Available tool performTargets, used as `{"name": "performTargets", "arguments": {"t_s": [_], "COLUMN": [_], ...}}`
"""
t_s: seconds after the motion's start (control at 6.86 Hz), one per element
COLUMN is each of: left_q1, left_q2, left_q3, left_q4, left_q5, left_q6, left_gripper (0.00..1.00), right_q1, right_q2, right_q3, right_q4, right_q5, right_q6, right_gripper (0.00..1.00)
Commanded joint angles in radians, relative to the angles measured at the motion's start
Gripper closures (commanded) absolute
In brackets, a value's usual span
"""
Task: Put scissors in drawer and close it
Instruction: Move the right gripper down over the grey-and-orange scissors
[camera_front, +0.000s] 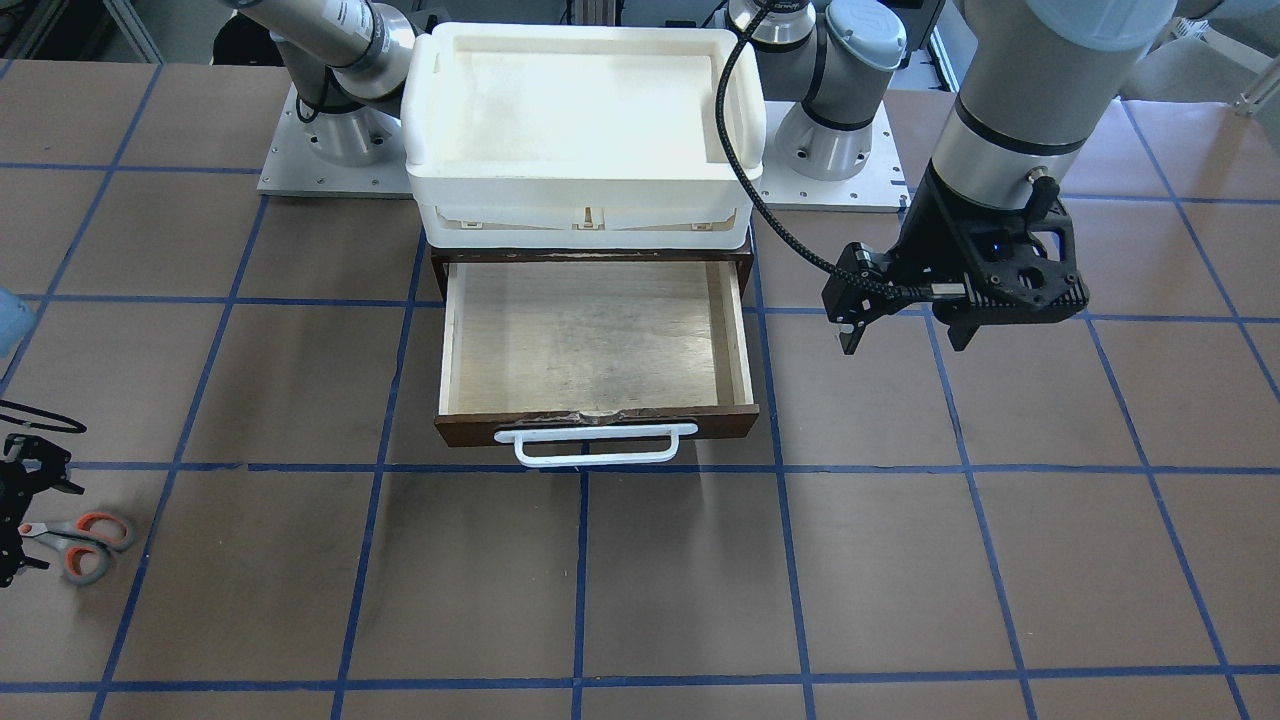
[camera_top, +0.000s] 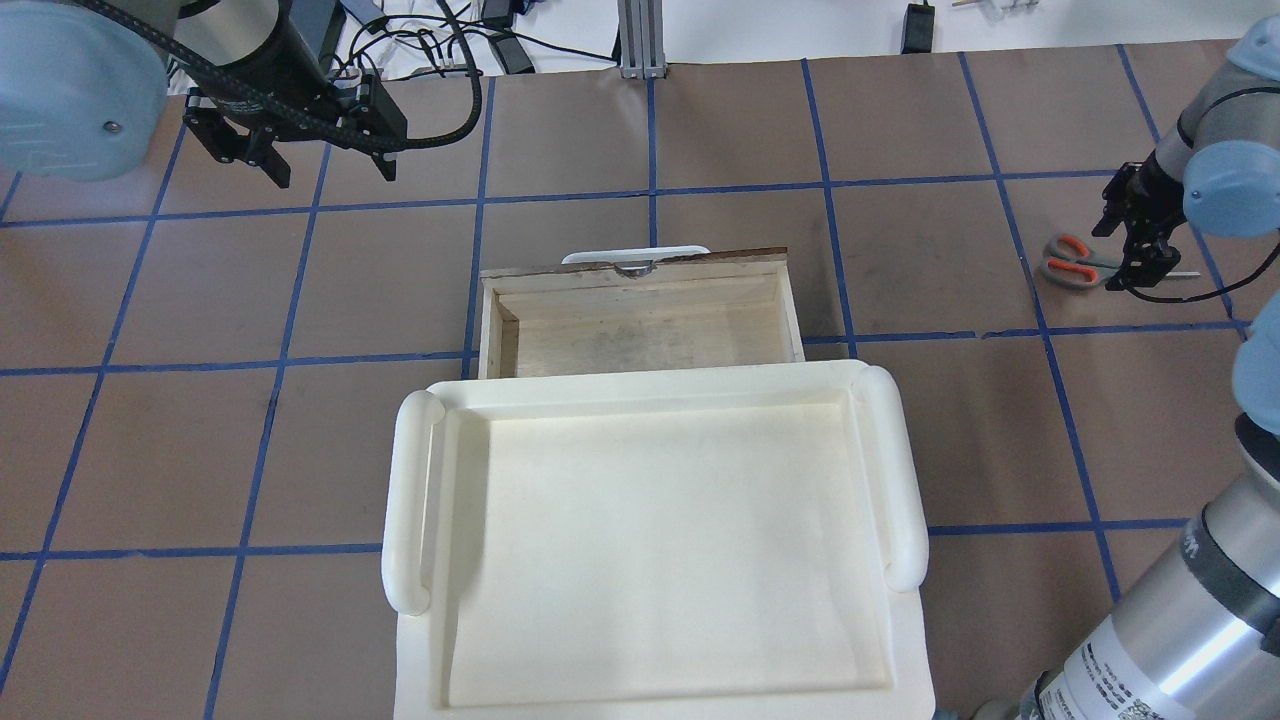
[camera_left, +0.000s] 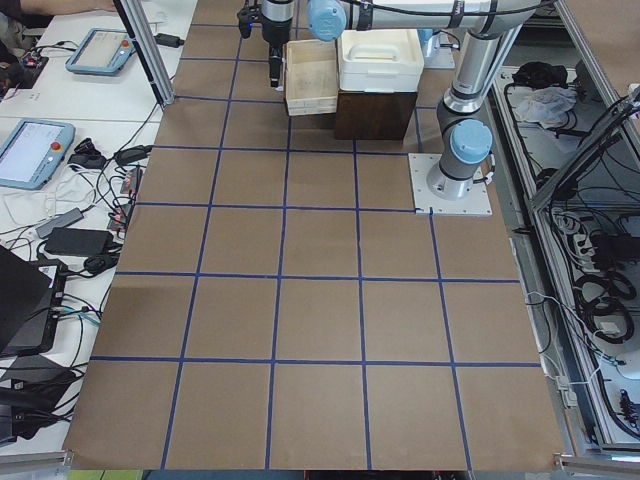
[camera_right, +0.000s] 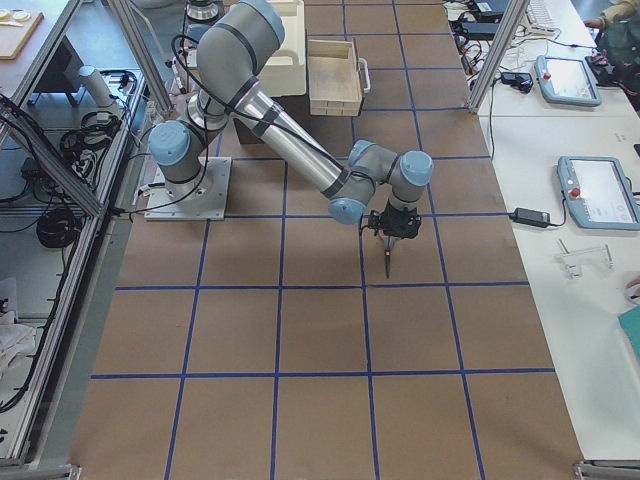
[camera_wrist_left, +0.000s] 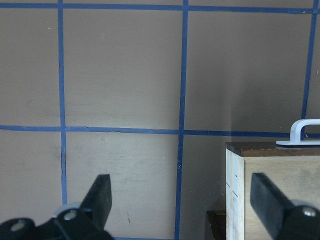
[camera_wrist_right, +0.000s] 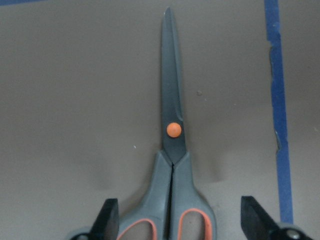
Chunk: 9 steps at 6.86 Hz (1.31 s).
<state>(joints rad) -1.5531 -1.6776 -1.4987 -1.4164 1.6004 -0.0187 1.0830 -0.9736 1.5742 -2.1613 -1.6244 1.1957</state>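
Note:
I should next use my right gripper to grab the scissors by their grey handles just behind the pivot, and so lay them in the drawer (camera_front: 600, 340).
The scissors (camera_front: 88, 545), grey-and-orange handles, lie flat on the table far out to my right; they also show in the overhead view (camera_top: 1072, 262). My right gripper (camera_front: 30, 528) hangs over them, open. In the right wrist view its fingers (camera_wrist_right: 107, 220) stand on either side of the scissors' handles (camera_wrist_right: 172, 165), blades pointing away. The dark wooden drawer (camera_front: 600, 340) stands pulled open and empty, its white handle (camera_front: 595, 445) at the front. My left gripper (camera_front: 905, 335) is open and empty, above the table beside the drawer's corner (camera_wrist_left: 280, 165).
A white plastic tray (camera_front: 585, 215) sits on top of the drawer's cabinet, empty. The table is brown with a blue tape grid. Both arm bases (camera_front: 830, 130) stand behind the cabinet. Operator desks with tablets (camera_right: 600, 190) line the table's near side.

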Motion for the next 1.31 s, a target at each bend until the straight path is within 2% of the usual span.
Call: {"name": "performTargets", "arguments": {"t_s": [0.0, 0.87, 1.02, 1.17], "left_q1": [-0.001, -0.001, -0.001, -0.001], "left_q2": [0.022, 0.012, 0.003, -0.001], "left_q3": [0.002, -0.017, -0.017, -0.034], "left_q4": [-0.025, -0.068, -0.065, -0.056], "left_q5": [0.000, -0.008, -0.040, -0.084], "left_q6": [0.000, -0.001, -0.015, -0.015], "left_gripper": [0.00, 0.00, 0.00, 0.00], "right_q1": [-0.006, -0.028, -0.029, -0.029], "right_q2": [0.006, 0.019, 0.018, 0.019], "right_q3": [0.007, 0.006, 0.004, 0.004], "right_q4": [-0.017, -0.014, -0.014, -0.014], "right_q5": [-0.011, 0.001, 0.006, 0.008], "right_q6": [-0.007, -0.045, -0.041, -0.041], "right_gripper": [0.14, 0.24, 0.39, 0.48]}}
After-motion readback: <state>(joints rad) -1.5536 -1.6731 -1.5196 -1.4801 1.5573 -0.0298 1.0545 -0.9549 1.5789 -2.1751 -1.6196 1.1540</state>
